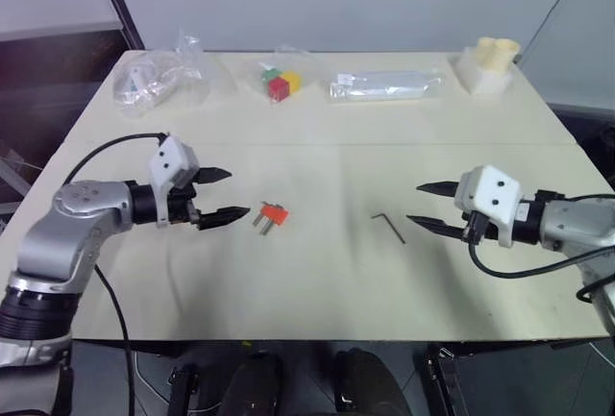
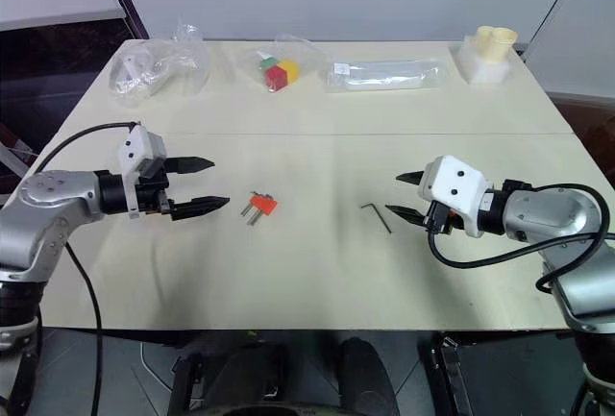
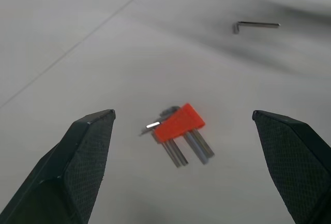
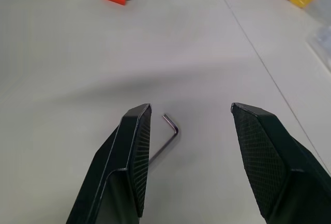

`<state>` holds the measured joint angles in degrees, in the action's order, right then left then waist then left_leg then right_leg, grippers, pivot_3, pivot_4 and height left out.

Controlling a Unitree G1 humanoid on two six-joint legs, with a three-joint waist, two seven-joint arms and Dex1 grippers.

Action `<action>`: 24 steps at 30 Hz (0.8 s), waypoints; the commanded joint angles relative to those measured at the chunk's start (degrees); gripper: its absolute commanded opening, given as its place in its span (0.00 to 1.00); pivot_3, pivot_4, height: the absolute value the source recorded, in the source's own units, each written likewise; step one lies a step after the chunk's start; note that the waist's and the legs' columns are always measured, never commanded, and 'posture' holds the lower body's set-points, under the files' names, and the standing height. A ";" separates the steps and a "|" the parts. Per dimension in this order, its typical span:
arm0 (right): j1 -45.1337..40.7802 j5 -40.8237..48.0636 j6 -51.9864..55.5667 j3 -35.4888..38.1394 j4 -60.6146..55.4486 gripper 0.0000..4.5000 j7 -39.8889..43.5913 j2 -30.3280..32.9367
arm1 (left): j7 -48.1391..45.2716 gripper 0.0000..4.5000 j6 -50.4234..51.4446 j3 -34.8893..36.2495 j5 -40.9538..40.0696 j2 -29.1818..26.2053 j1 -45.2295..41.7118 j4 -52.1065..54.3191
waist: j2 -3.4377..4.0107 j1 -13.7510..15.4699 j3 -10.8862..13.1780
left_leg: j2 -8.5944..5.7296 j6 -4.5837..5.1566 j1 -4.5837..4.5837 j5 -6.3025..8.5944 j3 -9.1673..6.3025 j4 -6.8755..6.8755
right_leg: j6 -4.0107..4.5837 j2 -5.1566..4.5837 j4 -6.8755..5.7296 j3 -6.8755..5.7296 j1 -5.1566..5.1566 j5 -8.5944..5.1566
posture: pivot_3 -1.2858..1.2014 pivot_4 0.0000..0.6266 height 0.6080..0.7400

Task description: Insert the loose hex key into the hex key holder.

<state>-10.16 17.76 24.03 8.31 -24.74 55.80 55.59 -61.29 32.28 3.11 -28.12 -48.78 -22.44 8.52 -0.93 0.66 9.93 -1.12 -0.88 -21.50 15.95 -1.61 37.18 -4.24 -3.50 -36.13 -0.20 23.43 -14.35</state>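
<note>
Next, my left gripper takes the hex key holder (image 1: 273, 215) by the flat sides of its red-orange block, as grey keys stick out of both edges.
The loose hex key (image 1: 389, 226), a thin dark L-shaped rod, lies flat on the pale table right of centre. A little to its right hovers my right gripper (image 1: 423, 206), open and empty, fingers pointing left toward the key. In the right wrist view the key (image 4: 168, 138) lies just ahead, close beside one finger. The hex key holder (image 1: 273, 215), a small red-orange block with short grey prongs, rests left of centre. My left gripper (image 1: 223, 195) stands wide open just left of it, holding nothing, and the holder (image 3: 179, 123) lies ahead between the fingers.
Along the table's far edge lie a crumpled clear bag (image 1: 159, 75), red, green and yellow toy cubes (image 1: 280, 83), a long clear packet (image 1: 386, 85) and a cream holder with two cups (image 1: 488, 63). A seam (image 1: 336, 144) crosses the table.
</note>
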 commanded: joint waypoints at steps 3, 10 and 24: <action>-2.99 1.77 0.93 1.47 -1.61 0.56 0.76 1.22 | -1.77 0.99 -1.59 0.71 0.88 -1.19 -1.19 -1.70 | 0.00 -0.01 0.01 | 0.00 0.00 0.00 0.00 0.01 0.02 | 0.00 -0.03 0.00 0.00 0.01 0.00 | 0.52 0.24 1.00; -3.29 1.33 1.14 0.53 -1.94 0.56 0.19 0.83 | -0.80 0.99 -0.38 0.82 0.03 0.41 -1.51 -0.40 | -0.01 0.01 0.01 | 0.00 0.00 -0.01 0.00 0.01 0.01 | 0.00 -0.07 0.00 0.01 0.02 0.00 | 0.52 0.24 1.00; -3.78 2.00 1.72 -0.43 -2.02 0.56 0.27 0.36 | 0.05 0.99 -0.02 0.39 0.34 1.37 -0.81 0.33 | -0.01 0.00 0.01 | 0.00 0.00 -0.01 0.00 0.01 0.01 | -0.01 -0.07 -0.01 0.01 0.02 0.00 | 0.52 0.24 1.00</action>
<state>-12.78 18.89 25.89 7.22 -24.82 56.12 55.86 -61.31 32.22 2.92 -27.51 -47.19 -22.89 6.97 -0.93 0.67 9.94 -1.12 -0.88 -21.51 15.95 -1.60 37.19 -4.24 -3.57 -36.14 -0.20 23.46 -14.34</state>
